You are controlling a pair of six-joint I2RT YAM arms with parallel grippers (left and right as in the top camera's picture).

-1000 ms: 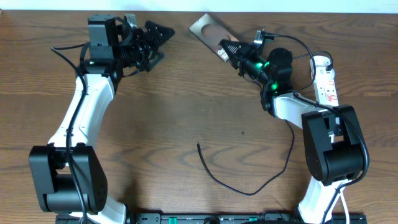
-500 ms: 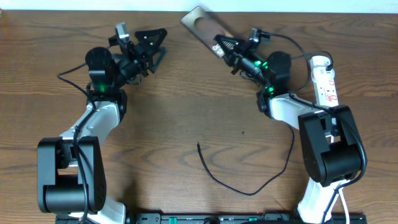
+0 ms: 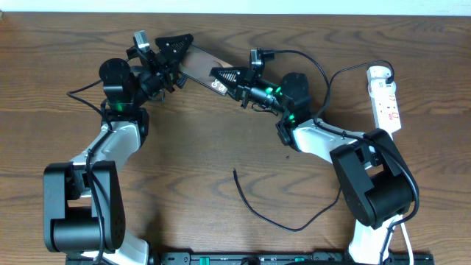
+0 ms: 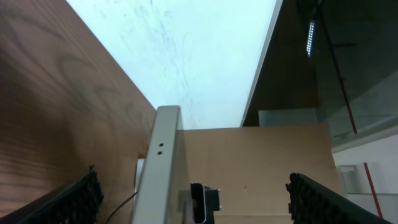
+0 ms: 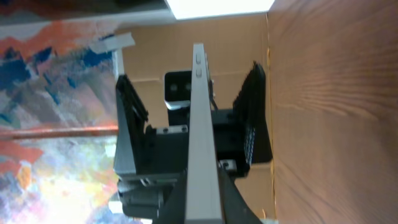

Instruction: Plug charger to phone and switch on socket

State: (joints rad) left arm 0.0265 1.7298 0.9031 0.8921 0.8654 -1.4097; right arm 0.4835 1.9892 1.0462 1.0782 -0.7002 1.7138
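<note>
The phone's pale edge (image 3: 190, 62) (image 4: 157, 178) runs deep past both fingers, so it is now time for my left gripper to close on the phone.
My right gripper (image 3: 227, 76) is shut on the phone (image 3: 197, 64), a brownish-grey slab held off the table at the back middle. In the right wrist view the phone (image 5: 200, 118) is edge-on between my gripper's (image 5: 205, 202) closed fingers. My left gripper (image 3: 175, 56) is open, and the phone's far end lies between its fingers. In the left wrist view the phone's pale edge (image 4: 160, 168) stands between the spread fingers of the left gripper (image 4: 194, 200), untouched by either. The black charger cable (image 3: 266, 215) lies loose on the table at the front middle, its tip (image 3: 234, 171) free. The white socket strip (image 3: 387, 97) lies at the far right.
A wooden table (image 3: 221, 140) carries everything. The strip's white lead runs down by the right arm's base (image 3: 383, 191). The left arm's base (image 3: 77, 213) stands at the front left. A black rail runs along the table's front edge.
My right gripper has carried the phone leftwards from the back middle to between the left gripper's fingers. The left arm swung and turned its gripper towards the phone. The cable has not moved.
</note>
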